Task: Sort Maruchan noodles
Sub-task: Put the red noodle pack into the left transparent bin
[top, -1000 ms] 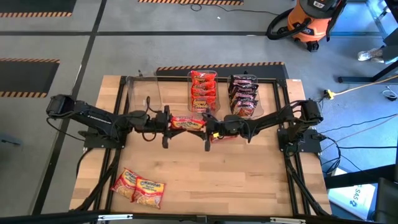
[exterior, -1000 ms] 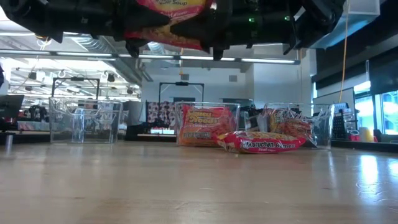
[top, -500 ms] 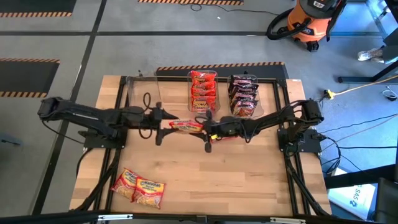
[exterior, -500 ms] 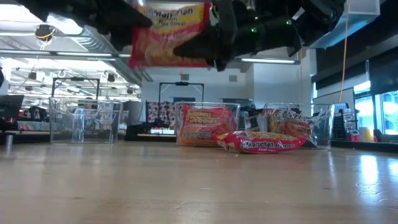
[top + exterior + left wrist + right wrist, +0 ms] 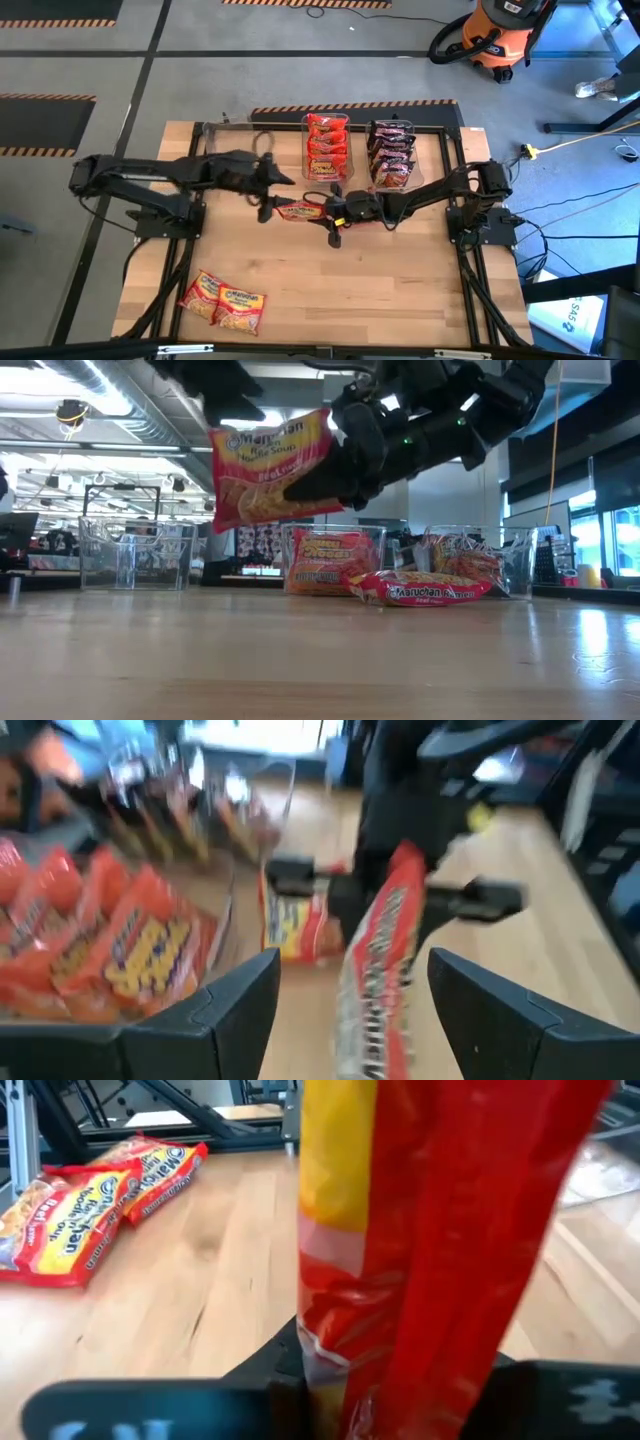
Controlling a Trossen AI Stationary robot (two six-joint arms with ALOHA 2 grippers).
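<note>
I should grip the packet by its loose end (image 5: 284, 210) with my left gripper next, because my right gripper's fingers already cover the packet's other end.
One red-and-yellow Maruchan noodles packet (image 5: 268, 468) hangs above the table's middle with my right gripper (image 5: 328, 212) shut on it. My left gripper (image 5: 268, 192) stands open just left of it, raised, and its fingers (image 5: 235, 1010) touch nothing. A second packet (image 5: 425, 590) lies flat on the table under my right arm. Two more packets (image 5: 222, 300) lie at the near left corner. Red packets fill the middle clear bin (image 5: 326, 148), and dark packets fill the right bin (image 5: 392, 155). My right gripper pinches the packet's right end (image 5: 305, 488) between its two fingers, coming from the table's right and slanting a little downward. The packet (image 5: 400, 1230) stands on edge in the hold, printed face toward the near side. It is tilted and lifted clear of the table.
An empty clear bin (image 5: 230, 145) stands at the far left of the bin row. Bare wood lies between the grippers and the near edge. An orange shop vacuum (image 5: 495, 35) stands on the floor beyond the table.
My left gripper has let go of the packet, drawn back toward the table's left, risen and tipped upward. My right gripper has sunk with the packet. The packet has stayed standing on edge and tilted, its left end now lower.
</note>
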